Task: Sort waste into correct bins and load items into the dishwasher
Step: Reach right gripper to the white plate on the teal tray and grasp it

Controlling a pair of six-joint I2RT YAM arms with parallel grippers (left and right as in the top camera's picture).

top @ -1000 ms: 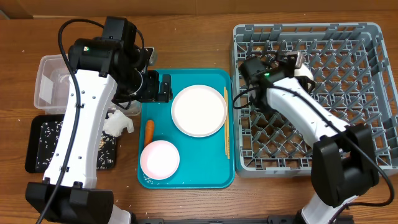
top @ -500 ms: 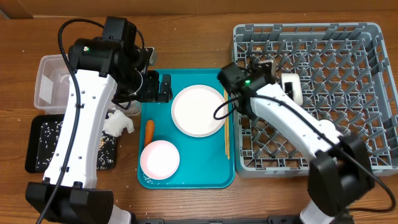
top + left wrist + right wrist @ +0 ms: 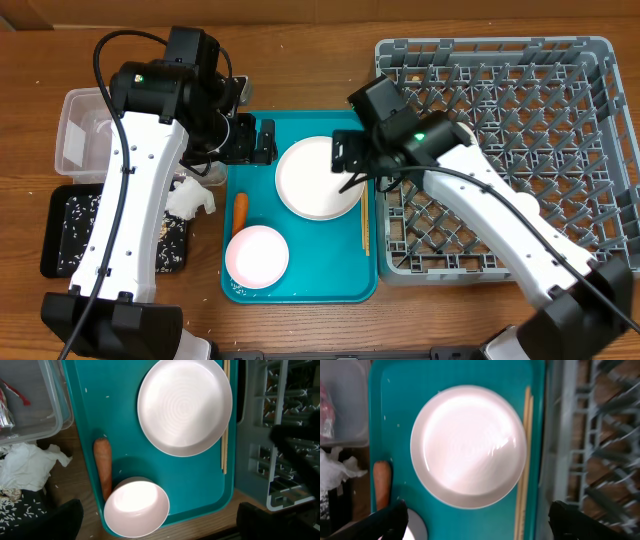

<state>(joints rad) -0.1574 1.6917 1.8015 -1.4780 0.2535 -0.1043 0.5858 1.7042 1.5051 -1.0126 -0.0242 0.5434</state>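
Note:
The opposite edge should stay free to slot between pegs, so my right gripper should next grab the round white plate's rim on the dish rack side.
My right gripper hangs open over the right edge of the round white plate on the teal tray; in its wrist view the plate fills the middle and both dark fingertips sit at the bottom corners. My left gripper is open and empty above the tray's top left corner. A pale pink bowl and an orange carrot lie below it. The crumpled napkin rests on the table by the black tray, which holds rice. The clear tub holds a red wrapper. The grey dish rack stands at the right.
Thin wooden chopsticks lie along the teal tray's right side, next to the rack's wall. My right arm crosses the rack's left part and hides some pegs. Bare wooden table runs along the front edge.
My right arm has swung left out of the dish rack to above the white plate, its jaws wide open, leaving a white cup behind in the rack. The left arm has not moved.

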